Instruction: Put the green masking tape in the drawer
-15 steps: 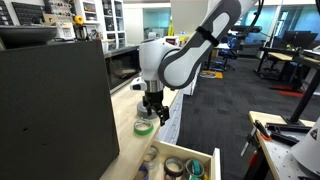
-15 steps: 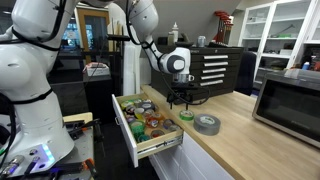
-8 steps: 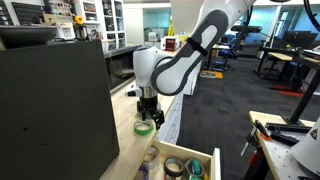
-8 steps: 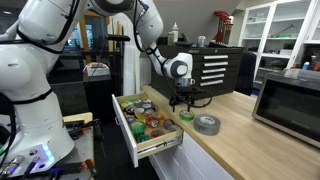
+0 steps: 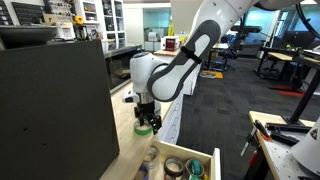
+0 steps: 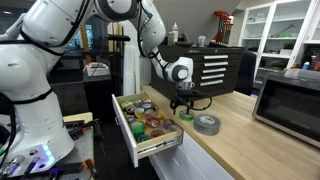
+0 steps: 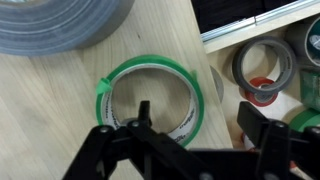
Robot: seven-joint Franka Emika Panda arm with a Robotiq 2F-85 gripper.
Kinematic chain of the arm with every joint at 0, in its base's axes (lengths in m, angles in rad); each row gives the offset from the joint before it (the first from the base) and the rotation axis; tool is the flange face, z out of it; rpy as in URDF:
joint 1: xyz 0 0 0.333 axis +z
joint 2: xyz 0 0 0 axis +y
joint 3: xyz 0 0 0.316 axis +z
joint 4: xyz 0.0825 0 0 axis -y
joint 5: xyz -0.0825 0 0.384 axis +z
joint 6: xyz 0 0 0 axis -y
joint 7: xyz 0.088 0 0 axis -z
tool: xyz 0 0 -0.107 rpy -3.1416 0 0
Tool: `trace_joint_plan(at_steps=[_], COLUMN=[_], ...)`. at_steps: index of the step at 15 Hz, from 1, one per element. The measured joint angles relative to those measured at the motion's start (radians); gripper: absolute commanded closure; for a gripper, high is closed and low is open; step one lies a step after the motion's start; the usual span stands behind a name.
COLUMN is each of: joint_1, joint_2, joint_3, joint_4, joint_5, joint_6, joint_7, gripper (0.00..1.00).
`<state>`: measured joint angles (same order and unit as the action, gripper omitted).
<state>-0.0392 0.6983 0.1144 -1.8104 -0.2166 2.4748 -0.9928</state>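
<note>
My gripper should close now. The near side of the green masking tape [image 7: 150, 97] is between my fingers, inside and outside the tape, so they would hold it.
The green masking tape [image 7: 150, 97] is a thin light-green ring lying flat on the wooden counter; it also shows in both exterior views [image 5: 144, 127] [image 6: 186, 116]. My gripper [image 7: 196, 122] is open and low over it: one finger tip stands inside the ring, the other outside it, with the ring's near wall between them. The gripper shows in both exterior views [image 5: 146, 118] [image 6: 184, 106]. The drawer [image 6: 152, 143] is pulled out beside the counter, with several tape rolls inside; its edge shows in the wrist view [image 7: 258, 27].
A thick grey tape roll [image 7: 60, 25] [image 6: 207, 124] lies on the counter just past the green ring. A black cabinet [image 5: 50, 100] stands close by. A microwave [image 6: 292, 100] and a dark tool chest [image 6: 213, 72] stand on the counter.
My gripper has moved down and sideways over the counter, ending low over the green tape. The tape and the drawer have not moved.
</note>
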Motion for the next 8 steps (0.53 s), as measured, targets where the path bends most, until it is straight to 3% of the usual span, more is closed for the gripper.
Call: trace_joint_plan(at_steps=[8], joint_1=[-0.003], joint_2=[0.001], joint_3=[0.004], joint_4=[-0.001], joint_5=[0.001], joint_6=[0.0], joint_7=[-0.024], gripper=[0.93])
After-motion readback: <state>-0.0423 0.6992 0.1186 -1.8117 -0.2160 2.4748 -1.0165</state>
